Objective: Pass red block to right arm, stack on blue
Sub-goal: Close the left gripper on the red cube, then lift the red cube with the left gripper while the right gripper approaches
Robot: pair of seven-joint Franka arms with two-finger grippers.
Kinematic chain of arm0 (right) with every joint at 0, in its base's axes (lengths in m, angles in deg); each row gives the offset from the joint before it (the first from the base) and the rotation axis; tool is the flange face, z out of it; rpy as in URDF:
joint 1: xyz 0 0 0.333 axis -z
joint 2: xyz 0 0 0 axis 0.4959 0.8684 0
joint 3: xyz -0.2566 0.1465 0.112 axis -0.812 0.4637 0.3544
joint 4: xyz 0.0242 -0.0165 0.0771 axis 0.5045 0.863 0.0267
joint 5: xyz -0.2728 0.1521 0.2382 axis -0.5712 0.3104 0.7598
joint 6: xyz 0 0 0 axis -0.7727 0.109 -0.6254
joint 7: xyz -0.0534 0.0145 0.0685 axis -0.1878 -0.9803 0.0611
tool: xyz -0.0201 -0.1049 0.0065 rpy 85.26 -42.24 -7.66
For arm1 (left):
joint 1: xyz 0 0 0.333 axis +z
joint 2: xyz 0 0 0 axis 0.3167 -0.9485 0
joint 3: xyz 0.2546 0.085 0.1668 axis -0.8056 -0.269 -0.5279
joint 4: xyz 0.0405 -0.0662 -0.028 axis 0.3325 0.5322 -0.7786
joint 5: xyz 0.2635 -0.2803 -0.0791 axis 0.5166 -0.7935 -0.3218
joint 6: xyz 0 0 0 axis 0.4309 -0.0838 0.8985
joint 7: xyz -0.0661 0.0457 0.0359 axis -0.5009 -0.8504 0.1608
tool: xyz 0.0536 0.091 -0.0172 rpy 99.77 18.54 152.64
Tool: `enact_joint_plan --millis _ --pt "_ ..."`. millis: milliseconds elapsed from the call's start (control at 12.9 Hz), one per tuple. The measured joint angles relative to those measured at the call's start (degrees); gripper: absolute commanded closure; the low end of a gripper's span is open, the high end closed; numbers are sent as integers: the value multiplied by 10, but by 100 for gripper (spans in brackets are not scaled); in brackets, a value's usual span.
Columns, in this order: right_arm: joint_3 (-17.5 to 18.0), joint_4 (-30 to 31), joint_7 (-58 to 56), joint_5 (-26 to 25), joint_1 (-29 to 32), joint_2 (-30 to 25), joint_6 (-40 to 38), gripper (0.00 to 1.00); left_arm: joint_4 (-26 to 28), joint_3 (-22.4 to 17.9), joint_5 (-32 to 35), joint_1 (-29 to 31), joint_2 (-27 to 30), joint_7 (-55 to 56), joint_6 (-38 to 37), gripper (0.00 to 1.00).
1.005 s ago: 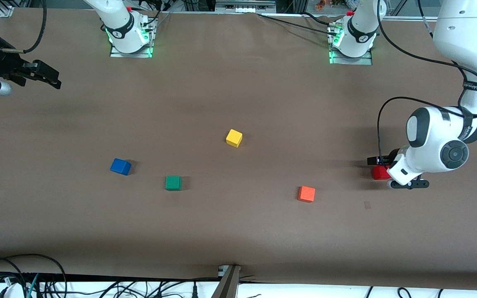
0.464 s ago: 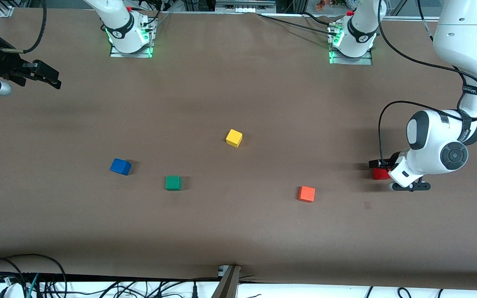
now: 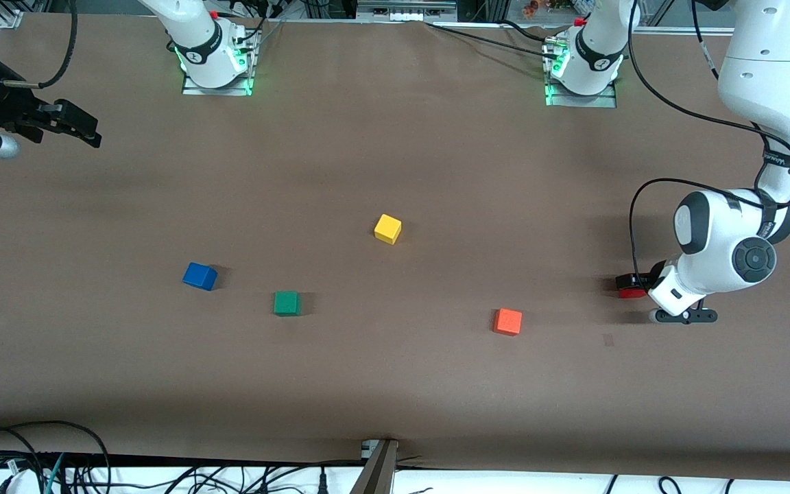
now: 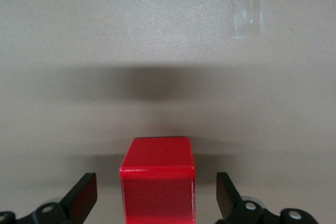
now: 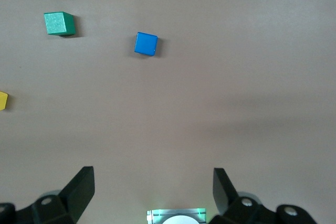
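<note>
My left gripper is ready to close on the red block. In the left wrist view its open fingers are on both sides of the block, so they would hold it if they closed now.
The red block (image 3: pixel 630 293) rests on the brown table near the left arm's end. My left gripper (image 3: pixel 635 285) is down around it. In the left wrist view the red block (image 4: pixel 157 182) stands between the open fingers (image 4: pixel 84 195), with a gap on each side. The blue cube (image 3: pixel 199 276) lies toward the right arm's end and also shows in the right wrist view as the blue cube (image 5: pixel 146 43). My right gripper (image 3: pixel 92 132) hangs open and empty over that end of the table, with the green, blue and yellow cubes in its own view (image 5: pixel 152 182).
A green cube (image 3: pixel 286 302) lies beside the blue one, toward the table's middle. A yellow cube (image 3: pixel 387 228) sits mid-table, farther from the front camera. An orange cube (image 3: pixel 507 321) lies between the green cube and the red block. A small tape patch (image 3: pixel 607 339) marks the table.
The left gripper has sunk lower around the red block, so less of the block shows in the front view. The right arm has not moved.
</note>
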Motion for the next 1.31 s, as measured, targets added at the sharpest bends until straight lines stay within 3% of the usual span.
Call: enact_joint_plan --millis 77,464,773,1314 --pt "0 0 0 0 0 0 0 0 0 1 0 0 0 0 0 0" --pt "0 0 0 0 0 0 0 0 0 1 0 0 -1 0 0 61" --pt "0 0 0 0 0 0 0 0 0 1 0 0 -1 -28 0 100" --pt "0 0 0 0 0 0 0 0 -16 0 1 2 7 -208 0 100"
